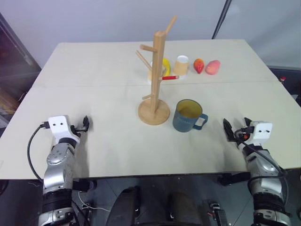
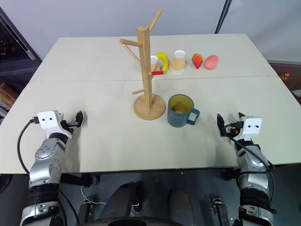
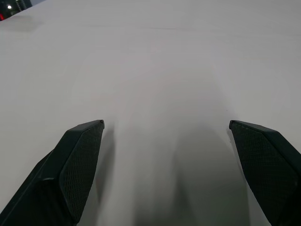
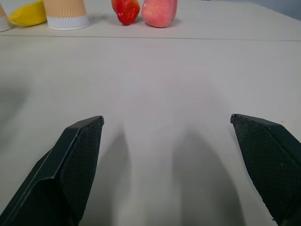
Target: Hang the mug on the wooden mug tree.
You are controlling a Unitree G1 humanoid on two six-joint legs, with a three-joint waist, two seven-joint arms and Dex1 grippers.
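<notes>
The right gripper grabs the mug by its loop handle (image 1: 201, 121) next, to hang it on the wooden tree (image 1: 158, 70).
The mug (image 1: 189, 116), dark teal with a yellow inside, stands upright near the middle of the table, its handle turned to the right. Just to its left rises the wooden mug tree (image 1: 158, 70), a tall post with angled pegs on a round base (image 1: 154, 113). My left gripper (image 1: 84, 123) hovers low over the table's left front, far from both, its fingers (image 3: 80, 160) spread wide and empty. To the right of the mug, my right gripper (image 1: 235, 129) is open too, with bare table between its fingers (image 4: 75, 160).
Behind the tree, in a row at the back, are a banana (image 1: 166, 66), a tan paper cup (image 1: 181, 65), a strawberry (image 1: 199, 66) and a pink fruit (image 1: 213, 67). One of the tree's pegs is red. The table's front edge (image 1: 150, 175) runs just below both grippers.
</notes>
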